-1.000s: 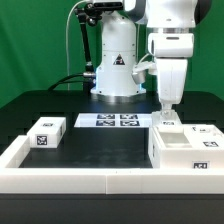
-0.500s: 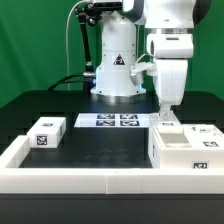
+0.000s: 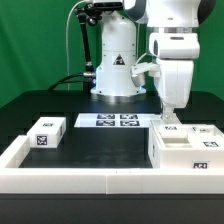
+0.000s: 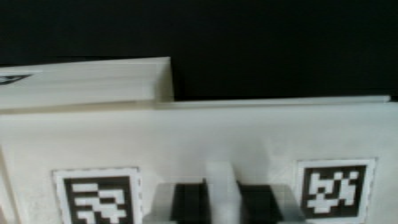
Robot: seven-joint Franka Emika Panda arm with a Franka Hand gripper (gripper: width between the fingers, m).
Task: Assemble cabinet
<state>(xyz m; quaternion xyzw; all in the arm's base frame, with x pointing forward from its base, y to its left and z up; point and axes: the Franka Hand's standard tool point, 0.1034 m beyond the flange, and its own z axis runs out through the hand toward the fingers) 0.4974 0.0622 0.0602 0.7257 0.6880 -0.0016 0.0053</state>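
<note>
The tagged panel's right end (image 4: 267,106) overhangs past the end of the second white part in the wrist view and the panel would miss if released now, so my gripper should keep hold and slide it about 8 cm along the second white part first, then let go.
The white cabinet body (image 3: 186,152) lies at the exterior view's right, open side up. My gripper (image 3: 167,117) hangs straight down over its far left corner. In the wrist view my gripper (image 4: 221,202) has its two dark fingers close together on a thin white ridge of a tagged white panel (image 4: 214,135), with one marker on each side of the fingers. A second white part (image 4: 80,80) lies just beyond it. A small white tagged block (image 3: 45,133) sits at the left, far from the gripper. Another white tagged piece (image 3: 206,133) lies in the right side of the body.
The marker board (image 3: 115,121) lies flat at the middle back, in front of the robot's base (image 3: 115,72). A low white rim (image 3: 100,180) edges the table's front and sides. Dark table surface lies between the left block and the cabinet body.
The gripper and wrist have shifted slightly toward the exterior view's right. The parts on the table have not moved.
</note>
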